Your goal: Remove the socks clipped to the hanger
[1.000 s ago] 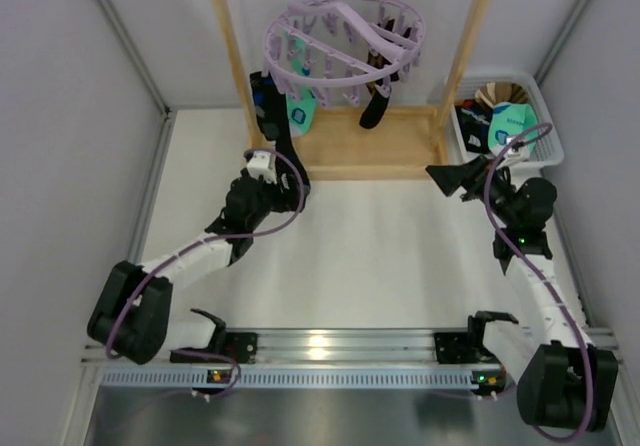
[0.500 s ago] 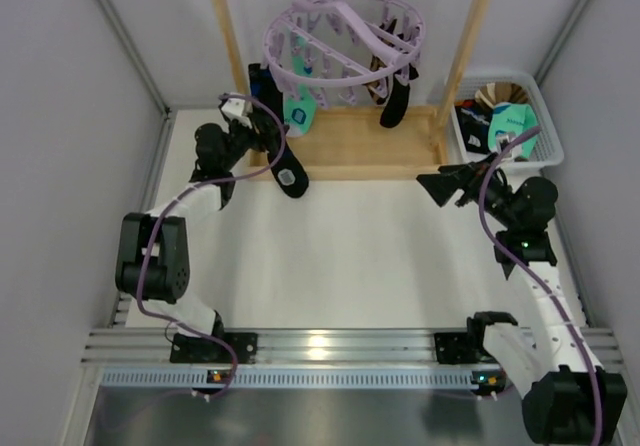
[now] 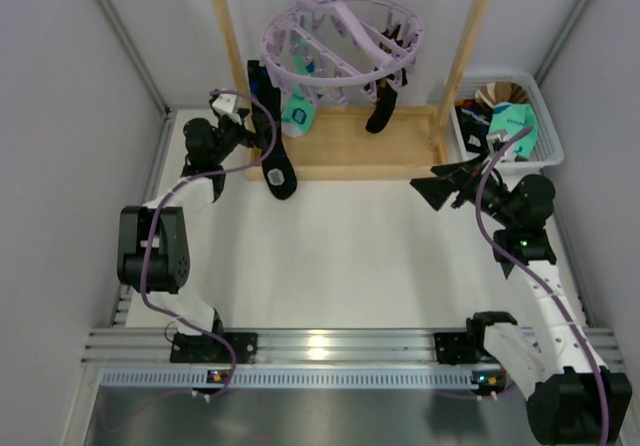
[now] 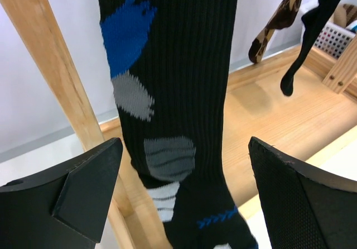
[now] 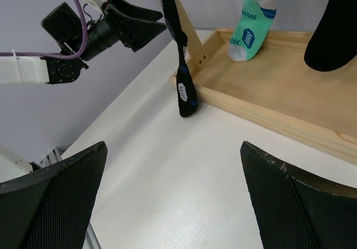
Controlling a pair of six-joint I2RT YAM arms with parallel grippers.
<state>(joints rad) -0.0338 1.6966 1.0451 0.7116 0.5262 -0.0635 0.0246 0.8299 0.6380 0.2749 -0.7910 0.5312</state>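
My left gripper needs to pick up the long black sock across its leg (image 3: 267,129) (image 4: 177,142) next, so the sock's top stays free to unclip and its toe free to hand over.
The lilac ring hanger (image 3: 345,41) hangs inside the wooden frame. A long black sock (image 3: 275,161) with blue, grey and white patches hangs from its left side, toe down near the table. My left gripper (image 3: 256,128) is open and faces this sock (image 4: 173,92), which hangs just ahead of the fingertips without touching them. A mint sock (image 3: 299,114) and a second black sock (image 3: 380,111) also hang from the ring. My right gripper (image 3: 432,184) is open and empty over the table, right of the frame. The right wrist view shows all three socks (image 5: 183,87).
The wooden frame stand (image 3: 350,156) has two uprights and a flat base tray. A white basket (image 3: 548,146) holding socks sits at the back right. A brown-and-white cloth item (image 4: 276,25) hangs from the ring. Grey walls close both sides.
My left arm has swung from the table's middle left up to the hanging black sock, which has shifted slightly. My right gripper has edged left.
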